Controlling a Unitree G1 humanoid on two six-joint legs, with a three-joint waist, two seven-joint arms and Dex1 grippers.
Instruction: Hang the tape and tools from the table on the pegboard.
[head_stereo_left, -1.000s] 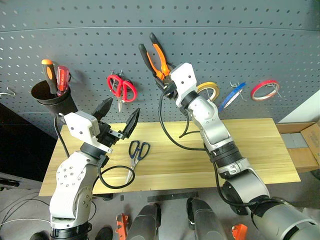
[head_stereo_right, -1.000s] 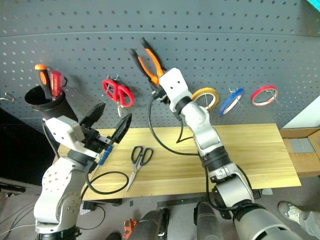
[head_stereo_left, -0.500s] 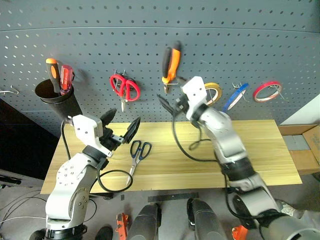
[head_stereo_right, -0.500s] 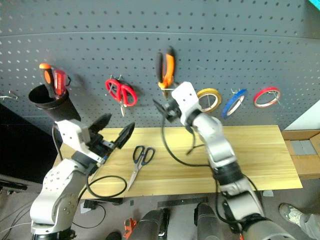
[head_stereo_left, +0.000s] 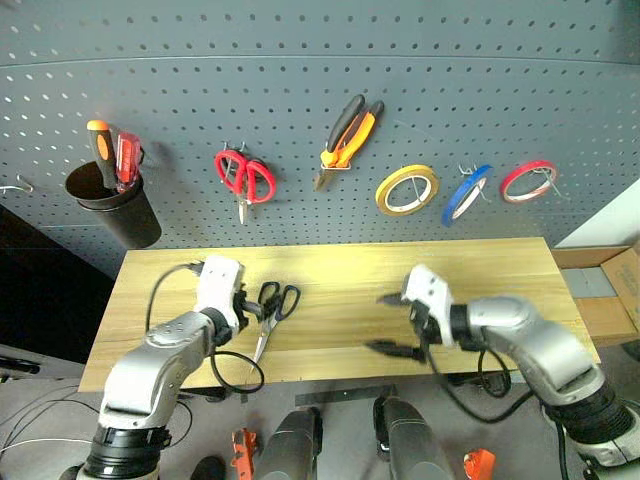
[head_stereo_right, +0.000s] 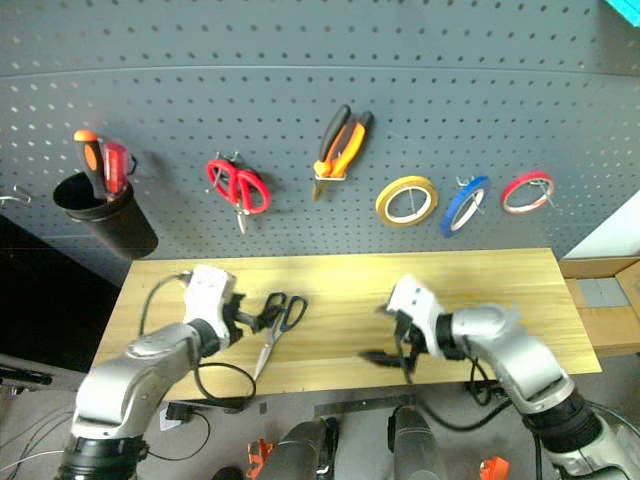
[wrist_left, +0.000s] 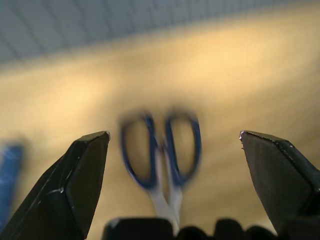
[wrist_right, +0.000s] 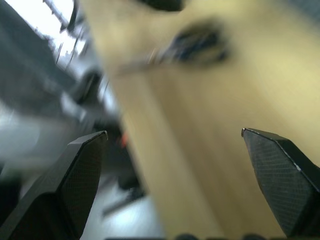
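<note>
My left gripper's fingers are well above the scissors' handles, so it is too early to close and closing now would miss them. The gripper moves down first.
The orange-and-black pliers (head_stereo_left: 345, 130) hang on the pegboard (head_stereo_left: 300, 60), with the blue tape (head_stereo_left: 466, 193) on a hook to their right. Dark blue-handled scissors (head_stereo_left: 270, 310) lie on the table (head_stereo_left: 480, 270), left of centre. My left gripper (head_stereo_left: 250, 306) is low over them and open. In the left wrist view the scissors' handles (wrist_left: 150, 160) sit between its fingertips, untouched, and a blurred blue shape (wrist_left: 10, 160) lies on the wood to one side. My right gripper (head_stereo_left: 388, 323) is open and empty over the table's front middle.
Red scissors (head_stereo_left: 243, 176), a yellow tape roll (head_stereo_left: 406, 189) and a red tape roll (head_stereo_left: 529, 181) hang on the board. A black cup (head_stereo_left: 112, 200) at its left holds orange and red screwdrivers. A cardboard box (head_stereo_left: 610, 290) stands past the table's right end.
My right gripper let go of the pliers, which now hang on the board, and swung down to the table's front. My left gripper sank to just above the scissors.
</note>
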